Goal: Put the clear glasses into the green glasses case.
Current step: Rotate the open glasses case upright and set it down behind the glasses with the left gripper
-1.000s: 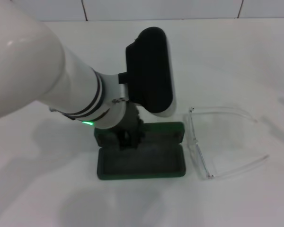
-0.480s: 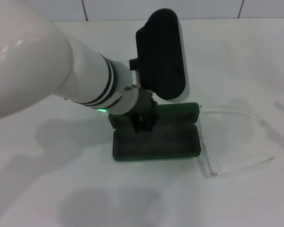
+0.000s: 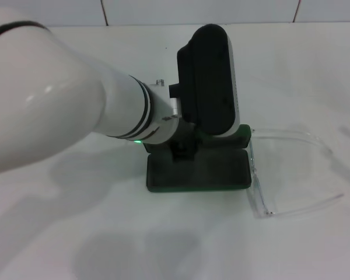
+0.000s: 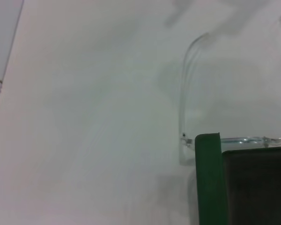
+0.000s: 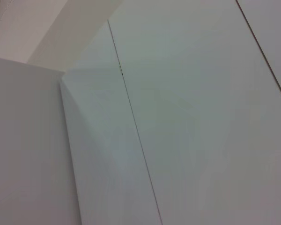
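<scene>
The green glasses case's lower edge [image 3: 198, 188] rests on the tabletop beside the clear glasses [image 3: 258, 192], so it is now time to open my left gripper and release the case.
The green glasses case [image 3: 198, 173] lies open on the white table, its dark lining facing up. My left gripper [image 3: 184, 150] comes down on the case's back edge and looks shut on it; the wrist hides most of the fingers. The clear glasses [image 3: 258, 192] lie unfolded just right of the case, their front touching or nearly touching its right end, both arms pointing right. The left wrist view shows a corner of the case [image 4: 208, 178] with the glasses [image 4: 185, 93] beside it. My right gripper is out of view.
The white table [image 3: 76, 233] spreads out on all sides, ending at a tiled wall [image 3: 163, 11] at the back. My left arm [image 3: 58, 111] covers much of the back part of the table's left half. The right wrist view shows only white wall panels [image 5: 178, 117].
My left gripper has moved to the right and the case has slid along with it, closing the gap to the glasses. The glasses have shifted slightly right.
</scene>
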{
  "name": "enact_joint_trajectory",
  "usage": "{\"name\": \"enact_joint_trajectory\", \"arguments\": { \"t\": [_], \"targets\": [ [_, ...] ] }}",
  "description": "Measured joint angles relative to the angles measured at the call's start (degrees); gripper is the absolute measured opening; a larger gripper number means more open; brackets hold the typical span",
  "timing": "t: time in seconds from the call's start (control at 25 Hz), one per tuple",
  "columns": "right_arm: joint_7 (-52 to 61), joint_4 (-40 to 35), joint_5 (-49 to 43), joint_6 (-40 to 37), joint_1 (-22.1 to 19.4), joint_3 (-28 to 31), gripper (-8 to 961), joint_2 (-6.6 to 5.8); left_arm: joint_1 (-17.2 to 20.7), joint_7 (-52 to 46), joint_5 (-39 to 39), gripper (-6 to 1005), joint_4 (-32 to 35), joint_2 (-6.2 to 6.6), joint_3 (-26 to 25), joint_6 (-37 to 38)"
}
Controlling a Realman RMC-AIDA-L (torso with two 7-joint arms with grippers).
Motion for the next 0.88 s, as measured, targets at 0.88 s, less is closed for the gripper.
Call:
{"name": "enact_joint_trajectory", "arguments": {
  "t": [0.88],
  "targets": [
    [0.0, -0.1, 0.4, 0.4, 0.2, 0.5, 716, 0.01, 1.1, 0.6, 0.5, 244, -0.5, 0.09, 0.2, -2.8]
  ]
}}
